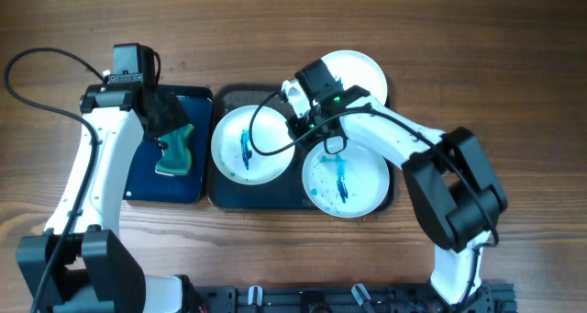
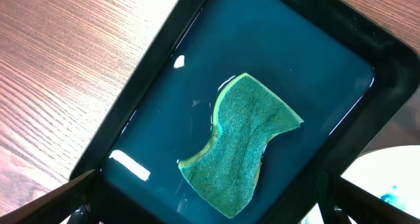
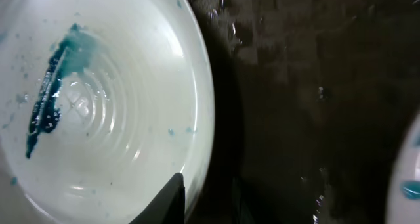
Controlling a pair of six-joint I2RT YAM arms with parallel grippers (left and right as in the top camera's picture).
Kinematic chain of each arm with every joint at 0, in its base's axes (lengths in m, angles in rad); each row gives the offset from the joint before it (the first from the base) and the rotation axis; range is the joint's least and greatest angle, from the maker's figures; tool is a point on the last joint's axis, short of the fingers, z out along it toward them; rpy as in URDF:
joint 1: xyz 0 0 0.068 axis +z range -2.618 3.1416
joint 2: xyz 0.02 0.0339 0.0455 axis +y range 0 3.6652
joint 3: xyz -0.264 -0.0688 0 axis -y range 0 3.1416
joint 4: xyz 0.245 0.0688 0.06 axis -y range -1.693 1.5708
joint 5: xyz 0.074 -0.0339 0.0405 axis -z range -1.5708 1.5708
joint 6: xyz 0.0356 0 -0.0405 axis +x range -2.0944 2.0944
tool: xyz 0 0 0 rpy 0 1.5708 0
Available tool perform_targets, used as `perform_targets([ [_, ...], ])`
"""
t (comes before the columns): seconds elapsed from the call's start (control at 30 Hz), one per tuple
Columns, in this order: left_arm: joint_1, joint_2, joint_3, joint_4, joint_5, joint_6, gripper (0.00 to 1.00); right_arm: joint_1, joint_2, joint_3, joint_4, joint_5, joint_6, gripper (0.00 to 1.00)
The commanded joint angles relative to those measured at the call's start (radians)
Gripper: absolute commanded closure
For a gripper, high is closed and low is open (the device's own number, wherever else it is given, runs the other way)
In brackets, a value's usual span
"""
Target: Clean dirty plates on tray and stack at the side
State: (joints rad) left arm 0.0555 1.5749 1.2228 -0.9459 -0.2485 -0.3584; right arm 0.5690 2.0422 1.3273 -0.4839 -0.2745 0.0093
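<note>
I should next use my left gripper to grab the green sponge (image 1: 175,150) (image 2: 241,144) across its narrow middle, so its wide ends stay free to wipe the dirty plates.
The large dark tray (image 1: 275,195) holds two dirty plates with teal streaks, one at its left (image 1: 240,148) and one at its right (image 1: 347,180). A third white plate (image 1: 362,72) lies at the tray's back right corner and shows no streaks. My right gripper (image 1: 299,120) straddles the left plate's right rim. In the right wrist view, one finger is over the plate (image 3: 98,106) and the other is outside it, with the jaws (image 3: 207,201) nearly closed on the rim. My left gripper (image 1: 163,118) is open above the green sponge (image 1: 175,150).
The sponge (image 2: 246,142) lies in a smaller dark tray (image 1: 138,171) with wet blue water, left of the large tray. The left gripper's fingers (image 2: 210,211) are above that tray's back half. Bare wooden table (image 1: 514,93) surrounds both trays.
</note>
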Motion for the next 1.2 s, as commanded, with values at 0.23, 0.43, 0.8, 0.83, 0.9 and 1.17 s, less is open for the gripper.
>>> perform_targets([
  [0.23, 0.010, 0.011, 0.011, -0.026, 0.003, -0.016, 0.00, 0.006, 0.030, 0.021, -0.015, 0.119, 0.104, 0.96],
  [0.43, 0.010, 0.022, -0.020, -0.035, 0.052, 0.008, 0.00, 0.006, 0.027, 0.021, -0.045, 0.146, 0.132, 0.96],
  [0.8, 0.010, 0.058, -0.021, 0.037, 0.073, 0.045, 0.06, -0.041, 0.028, 0.021, 0.032, 0.161, 0.256, 0.96],
  [0.83, 0.010, 0.059, -0.021, 0.036, 0.073, 0.023, 0.07, -0.043, 0.028, 0.021, 0.033, 0.173, 0.275, 0.96],
  [0.9, 0.010, 0.068, -0.024, 0.039, 0.072, -0.017, 0.07, -0.043, 0.028, 0.021, 0.039, 0.177, 0.286, 0.96],
  [1.17, 0.010, 0.176, -0.028, -0.033, 0.155, 0.030, 0.23, -0.042, 0.029, 0.021, 0.042, 0.177, 0.259, 0.96],
])
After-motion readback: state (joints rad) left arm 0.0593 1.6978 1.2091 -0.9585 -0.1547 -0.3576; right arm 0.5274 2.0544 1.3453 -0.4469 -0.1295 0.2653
